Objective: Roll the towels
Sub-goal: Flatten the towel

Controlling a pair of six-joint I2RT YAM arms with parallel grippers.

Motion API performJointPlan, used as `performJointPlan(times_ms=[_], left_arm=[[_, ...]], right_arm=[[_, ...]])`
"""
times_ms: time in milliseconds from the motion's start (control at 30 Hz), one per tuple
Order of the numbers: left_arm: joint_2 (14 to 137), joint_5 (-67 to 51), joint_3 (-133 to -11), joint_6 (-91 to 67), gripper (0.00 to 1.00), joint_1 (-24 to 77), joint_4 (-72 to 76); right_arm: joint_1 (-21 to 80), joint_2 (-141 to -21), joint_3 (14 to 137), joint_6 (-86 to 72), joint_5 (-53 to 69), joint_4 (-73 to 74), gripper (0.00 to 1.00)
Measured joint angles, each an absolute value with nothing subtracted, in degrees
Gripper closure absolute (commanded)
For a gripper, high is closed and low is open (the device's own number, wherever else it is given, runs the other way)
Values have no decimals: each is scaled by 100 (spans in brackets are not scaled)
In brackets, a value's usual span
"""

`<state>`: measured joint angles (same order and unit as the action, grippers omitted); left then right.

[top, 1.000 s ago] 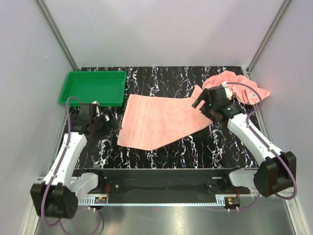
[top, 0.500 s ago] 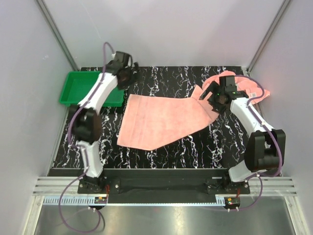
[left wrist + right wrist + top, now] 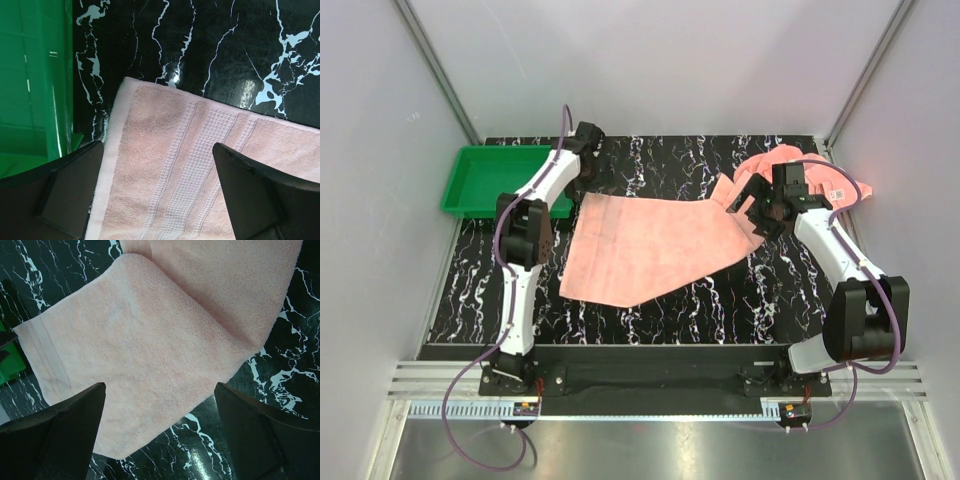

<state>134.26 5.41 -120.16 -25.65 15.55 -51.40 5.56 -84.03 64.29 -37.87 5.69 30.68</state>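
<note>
I need to spread the partly folded towel for rolling, so next my left gripper will grab it by its striped far corner beside the green tray.
One salmon-pink towel lies spread flat on the black marbled table. Its striped far-left corner shows in the left wrist view. My left gripper hovers open over that corner, touching nothing. The second towel lies crumpled at the far right with a white label. My right gripper hangs open above the flat towel's right end. There the cloth runs under a folded pink layer.
A green tray stands at the far left, close beside the towel's corner; its wall shows in the left wrist view. Grey walls enclose the table on three sides. Black tabletop shows near the front.
My left arm swung from the near left side up to the far edge and now hangs over the flat towel's far-left corner. My right gripper shifted slightly away, staying open.
</note>
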Motion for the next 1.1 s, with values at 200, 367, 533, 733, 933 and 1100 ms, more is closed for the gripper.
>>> performJointPlan(times_ms=[200, 367, 533, 733, 933, 1100], left_arm=[[13526, 648, -12057, -2482, 2, 1514, -5120], [13806, 646, -12088, -2460, 6, 1459, -5111], [13893, 657, -12088, -2401, 16, 1452, -5072], [13896, 646, -12027, -2390, 61, 1426, -4958], [13876, 362, -11952, -2410, 100, 1385, -4670], [13793, 123, -11880, -2403, 100, 1435, -4672]], right_arm=[[556, -8401, 6399, -3708, 576, 3070, 2], [556, -8401, 6394, -3667, 582, 3070, 3], [556, -8401, 6368, -3645, 663, 3039, 3], [556, -8403, 6353, -3618, 707, 3024, 8], [556, -8403, 6353, -3577, 694, 3057, 8], [556, -8403, 6482, -3553, 602, 3365, 8]])
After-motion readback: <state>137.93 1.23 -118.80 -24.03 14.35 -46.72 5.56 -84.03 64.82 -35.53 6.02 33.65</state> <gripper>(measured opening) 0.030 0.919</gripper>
